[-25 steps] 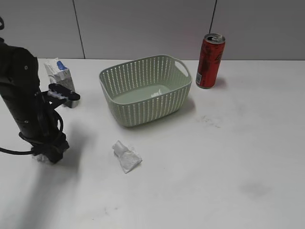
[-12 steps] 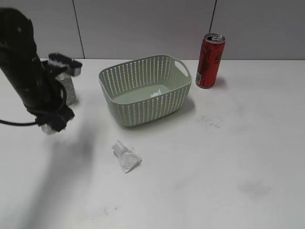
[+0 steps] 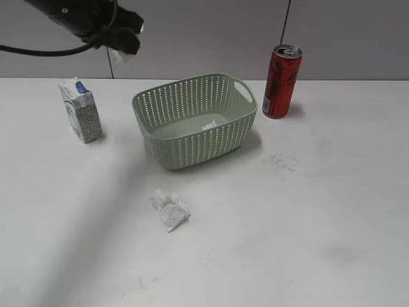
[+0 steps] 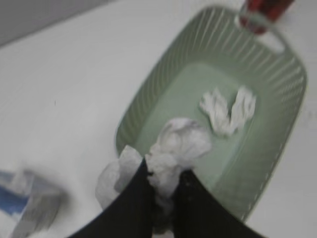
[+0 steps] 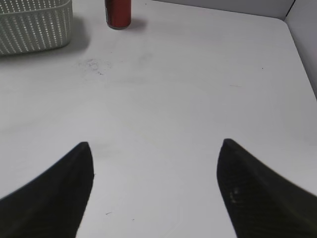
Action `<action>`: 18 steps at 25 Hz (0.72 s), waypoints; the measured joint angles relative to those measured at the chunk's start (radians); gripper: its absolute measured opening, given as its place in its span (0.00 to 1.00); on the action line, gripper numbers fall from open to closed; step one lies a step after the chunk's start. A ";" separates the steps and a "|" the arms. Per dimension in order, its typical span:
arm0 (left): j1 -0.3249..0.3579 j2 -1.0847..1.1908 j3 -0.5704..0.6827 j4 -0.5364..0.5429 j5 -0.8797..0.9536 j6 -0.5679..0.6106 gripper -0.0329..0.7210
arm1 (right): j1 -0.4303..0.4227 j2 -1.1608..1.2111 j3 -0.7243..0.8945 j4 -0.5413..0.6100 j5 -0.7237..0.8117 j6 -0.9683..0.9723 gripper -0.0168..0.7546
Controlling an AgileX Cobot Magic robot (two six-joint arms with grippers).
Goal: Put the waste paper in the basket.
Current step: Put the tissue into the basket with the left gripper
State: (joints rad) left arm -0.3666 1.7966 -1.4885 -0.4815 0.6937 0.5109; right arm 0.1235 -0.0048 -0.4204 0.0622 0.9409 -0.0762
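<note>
My left gripper should stay closed on the white wad [image 3: 120,57] and first move about 8 cm across, over the bottom of the basket, and about 2 cm down. It's too early to let go, because the wad is high outside the basket's rim [image 3: 135,103].
The pale green basket [image 3: 148,107] stands at the table's middle back and holds one white paper wad [image 3: 209,125], which also shows in the left wrist view [image 4: 228,110]. My left gripper [image 3: 123,50] is raised high at the upper left, left of the basket, shut on a second white wad [image 4: 173,148]. In the left wrist view the basket [image 4: 277,144] lies below the held wad. A third crumpled wad [image 3: 169,210] lies on the table in front of the basket. My right gripper [image 5: 154,148] is open and empty over bare table.
A red drinks can [image 3: 282,81] stands right of the basket and shows in the right wrist view [image 5: 118,13]. A speckled carton with a blue top [image 3: 80,110] stands left of the basket. The table's right edge meets a wall [image 5: 302,29].
My left arm has risen from low at the table's left to high at the upper left, carrying the wad up and toward the basket.
</note>
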 joint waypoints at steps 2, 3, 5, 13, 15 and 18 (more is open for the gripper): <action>-0.027 0.000 0.000 -0.027 -0.102 0.000 0.12 | 0.000 0.000 0.000 0.000 0.000 0.000 0.78; -0.042 0.001 0.000 -0.034 -0.154 0.000 0.12 | 0.000 0.000 0.000 0.000 0.000 0.000 0.78; -0.081 0.012 -0.001 -0.038 -0.242 0.000 0.12 | 0.000 0.000 0.000 0.000 0.000 0.000 0.78; -0.193 0.151 -0.001 0.052 -0.405 0.000 0.20 | 0.000 0.000 0.000 0.000 0.000 0.000 0.78; -0.197 0.197 -0.001 0.054 -0.405 0.000 0.35 | 0.000 0.000 0.000 0.000 0.000 0.000 0.78; -0.197 0.253 -0.001 0.056 -0.388 0.000 0.65 | 0.000 0.000 0.000 0.000 0.000 0.000 0.78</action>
State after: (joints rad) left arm -0.5632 2.0492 -1.4898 -0.4250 0.3055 0.5109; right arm 0.1235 -0.0048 -0.4204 0.0622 0.9409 -0.0759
